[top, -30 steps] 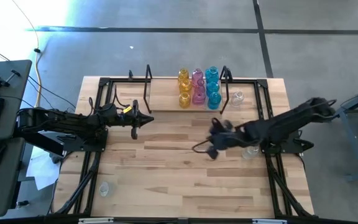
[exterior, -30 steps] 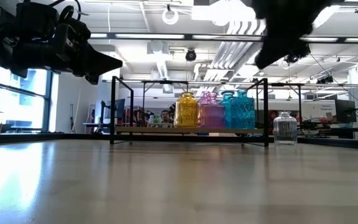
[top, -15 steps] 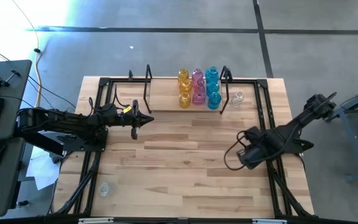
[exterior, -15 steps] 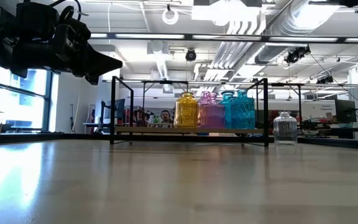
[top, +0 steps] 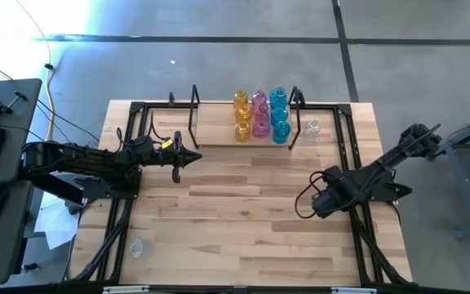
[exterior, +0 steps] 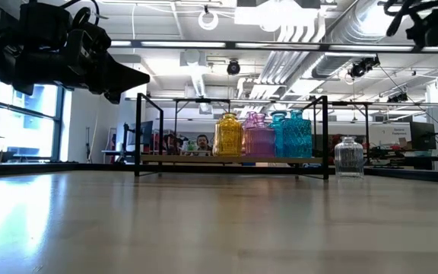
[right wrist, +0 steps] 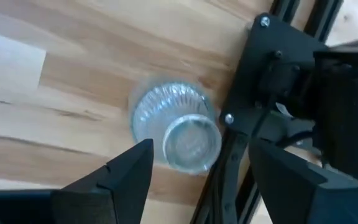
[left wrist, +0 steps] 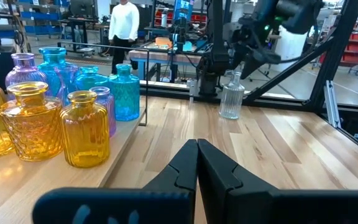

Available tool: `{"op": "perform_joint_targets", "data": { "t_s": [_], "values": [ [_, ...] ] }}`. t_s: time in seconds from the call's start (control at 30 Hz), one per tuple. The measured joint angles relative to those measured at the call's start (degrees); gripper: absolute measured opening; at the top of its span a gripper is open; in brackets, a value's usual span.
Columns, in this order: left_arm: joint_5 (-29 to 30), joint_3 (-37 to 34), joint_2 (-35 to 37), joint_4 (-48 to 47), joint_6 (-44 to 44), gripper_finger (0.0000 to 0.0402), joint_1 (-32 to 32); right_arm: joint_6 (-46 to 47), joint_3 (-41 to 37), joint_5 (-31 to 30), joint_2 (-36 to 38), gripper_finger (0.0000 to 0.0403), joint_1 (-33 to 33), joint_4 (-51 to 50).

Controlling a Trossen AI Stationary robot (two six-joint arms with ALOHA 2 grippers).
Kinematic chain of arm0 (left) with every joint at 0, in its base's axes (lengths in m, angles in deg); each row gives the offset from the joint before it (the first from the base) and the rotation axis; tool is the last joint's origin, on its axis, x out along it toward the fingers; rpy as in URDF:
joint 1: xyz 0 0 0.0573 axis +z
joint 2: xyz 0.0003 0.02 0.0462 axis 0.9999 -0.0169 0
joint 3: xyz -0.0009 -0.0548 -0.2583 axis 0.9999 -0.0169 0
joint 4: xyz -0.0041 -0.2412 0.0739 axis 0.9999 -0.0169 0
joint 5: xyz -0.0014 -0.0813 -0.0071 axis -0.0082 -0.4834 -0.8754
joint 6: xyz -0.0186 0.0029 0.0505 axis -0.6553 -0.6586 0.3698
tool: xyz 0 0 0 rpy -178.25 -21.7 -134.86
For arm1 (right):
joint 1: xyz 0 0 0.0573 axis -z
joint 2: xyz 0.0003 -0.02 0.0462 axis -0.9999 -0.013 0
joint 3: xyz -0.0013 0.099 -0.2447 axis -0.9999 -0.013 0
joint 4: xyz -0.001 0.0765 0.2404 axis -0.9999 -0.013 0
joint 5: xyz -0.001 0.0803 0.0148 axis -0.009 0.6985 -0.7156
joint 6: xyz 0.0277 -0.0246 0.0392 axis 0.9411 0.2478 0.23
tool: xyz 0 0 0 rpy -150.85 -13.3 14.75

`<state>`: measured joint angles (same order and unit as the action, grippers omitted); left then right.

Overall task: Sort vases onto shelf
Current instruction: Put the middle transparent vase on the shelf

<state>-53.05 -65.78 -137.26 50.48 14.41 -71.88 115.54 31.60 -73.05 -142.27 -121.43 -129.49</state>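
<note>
I need to sort the clear vase onto the shelf, so my right gripper needs to grab it next by its neck below the vase's rim [right wrist: 178, 127].
Yellow, pink and blue vases [top: 259, 116] stand in three rows on the shelf [top: 215, 122] at the table's far edge. A clear vase [right wrist: 176, 134] stands upright on the table by the right frame rail. My right gripper [right wrist: 201, 146] points down over it, open, one finger on each side and clear of the glass; in the high view this gripper [top: 321, 202] hides the vase. My left gripper [top: 178, 159] hovers shut at the table's left, level, short of the shelf; its wrist view shows the shut fingers [left wrist: 197, 165] and the yellow vases [left wrist: 86, 127].
A second clear vase [top: 311, 128] stands on the table just right of the shelf's right post. A third clear one [top: 137, 247] sits near the front left corner. Black frame rails [top: 353, 175] run along both table sides. Bare wood [top: 235, 220] lies between the arms.
My right gripper has swung from the table's middle toward its right edge and tipped from nearly level to pointing down, now over the clear vase by the rail. The vases have stayed in place.
</note>
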Motion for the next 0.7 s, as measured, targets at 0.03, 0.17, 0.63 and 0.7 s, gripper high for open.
{"op": "perform_joint_targets", "data": {
  "t_s": [0.03,0.17,0.63,0.7],
  "values": [
    [0.0,0.0,0.0,0.0,0.0,0.0,0.0,-0.4,-0.6,-0.3,0.0,0.0246,0.4,0.6],
    [0.0,0.0,0.0,0.0,0.0,0.0,0.0,-2.0,-2.3,-1.6,0.0,0.0236,1.9,1.9],
    [0.0,0.0,0.0,0.0,0.0,0.0,0.0,-8.6,-3.8,-3.2,0.1,0.0091,3.3,12.1],
    [0.0,0.0,0.0,0.0,0.0,0.0,0.0,-10.0,-3.8,-3.2,0.1,0.0091,3.5,12.8]
  ]
}}
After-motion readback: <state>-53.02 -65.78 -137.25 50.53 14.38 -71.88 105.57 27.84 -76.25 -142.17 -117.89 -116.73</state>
